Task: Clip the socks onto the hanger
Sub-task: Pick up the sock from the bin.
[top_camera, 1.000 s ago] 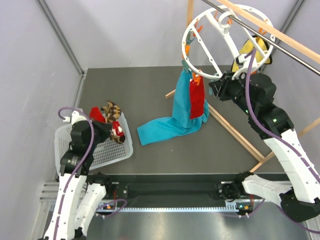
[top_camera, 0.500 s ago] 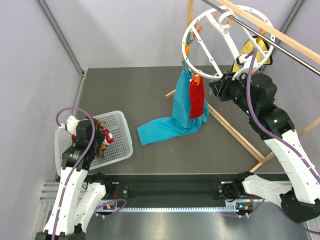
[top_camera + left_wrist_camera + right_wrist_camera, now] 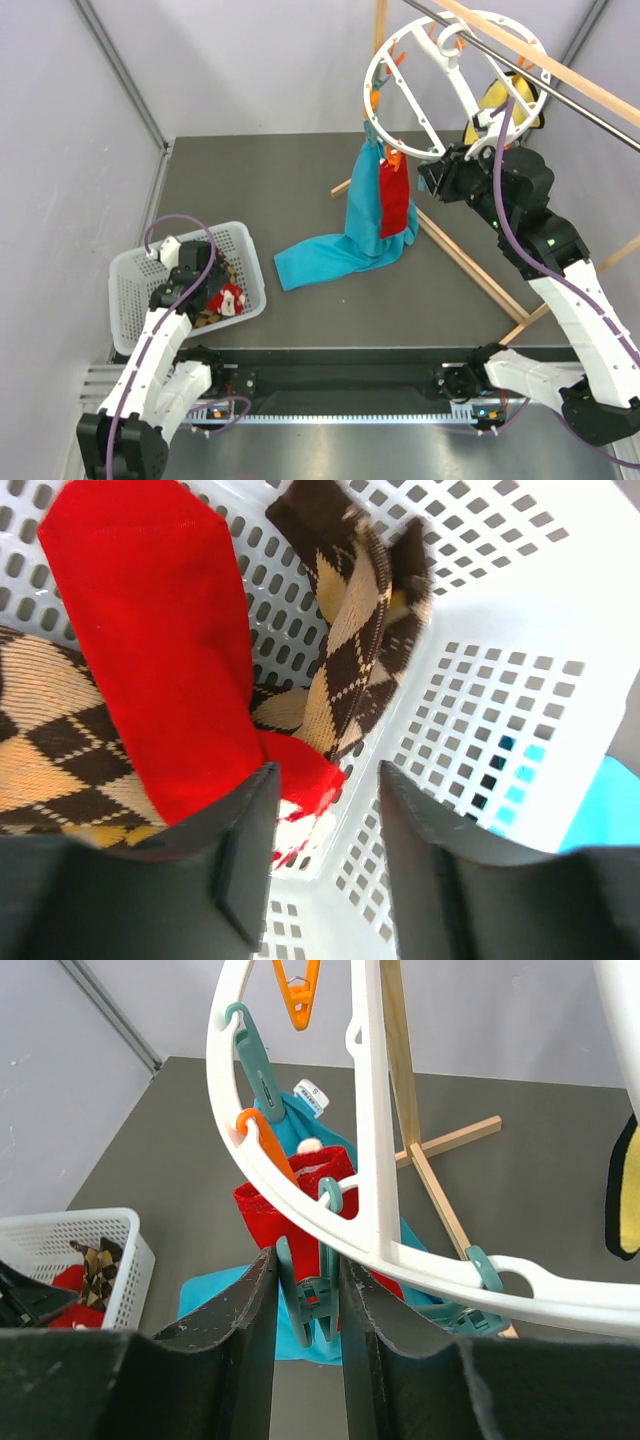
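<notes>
The red sock needs to be clipped to the hanger (image 3: 372, 70), so my left gripper will next grab the sock by its near folded edge (image 3: 234, 292), beside the white patch.
The white ring hanger (image 3: 372, 70) hangs at the back right, with orange and teal clips on its rim. A red sock (image 3: 395, 205) hangs from it beside a long teal cloth (image 3: 340, 250). My right gripper (image 3: 428, 178) is shut on a teal clip (image 3: 315, 1305) under the hanger's rim (image 3: 365, 1110), just in front of the clipped red sock (image 3: 285, 1210). My left gripper (image 3: 328, 780) is open low inside the white mesh basket (image 3: 135, 290). A red sock (image 3: 170, 650) and checkered socks (image 3: 350, 650) lie just beyond its fingertips; nothing is between the jaws.
A wooden rail frame (image 3: 470, 265) crosses the right side, with a metal rod above. A yellow cloth (image 3: 505, 100) hangs behind the hanger. The teal cloth's lower end lies spread on the dark table (image 3: 250, 170). Grey walls close in the left and back.
My left gripper carried the red and checkered socks back over the basket, came down and opened; the socks now lie in the basket. The right arm has not moved.
</notes>
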{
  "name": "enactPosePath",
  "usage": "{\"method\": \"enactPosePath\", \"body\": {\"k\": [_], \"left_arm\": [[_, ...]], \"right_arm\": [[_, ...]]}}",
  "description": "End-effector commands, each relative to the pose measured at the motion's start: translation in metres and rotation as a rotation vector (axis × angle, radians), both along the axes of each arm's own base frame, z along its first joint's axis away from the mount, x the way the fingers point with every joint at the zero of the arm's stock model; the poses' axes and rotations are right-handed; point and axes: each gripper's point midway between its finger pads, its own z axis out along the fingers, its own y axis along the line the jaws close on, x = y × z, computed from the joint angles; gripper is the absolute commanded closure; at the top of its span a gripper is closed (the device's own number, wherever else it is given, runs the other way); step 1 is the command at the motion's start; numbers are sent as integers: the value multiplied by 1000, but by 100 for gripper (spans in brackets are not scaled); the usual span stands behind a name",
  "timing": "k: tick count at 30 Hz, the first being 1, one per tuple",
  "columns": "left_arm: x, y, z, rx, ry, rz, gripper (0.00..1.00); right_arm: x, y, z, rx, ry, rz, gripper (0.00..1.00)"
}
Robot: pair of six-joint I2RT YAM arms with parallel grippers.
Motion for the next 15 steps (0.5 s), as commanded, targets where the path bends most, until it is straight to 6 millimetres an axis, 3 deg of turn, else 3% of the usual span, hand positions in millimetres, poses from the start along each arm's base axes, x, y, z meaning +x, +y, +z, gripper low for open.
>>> {"method": "enactPosePath", "body": {"k": [1,8,15], "left_arm": [[14,-3,5,-14,-37,-1,48],[12,-4,-4,-24,-28,1,43],[1,4,-20,2,41,47,58]], "right_arm": [[-10,0,-17,-21,64,28,100],[-10,0,-18,-23,66,29,100],[-10,2,-18,-17,69,33,100]]}}
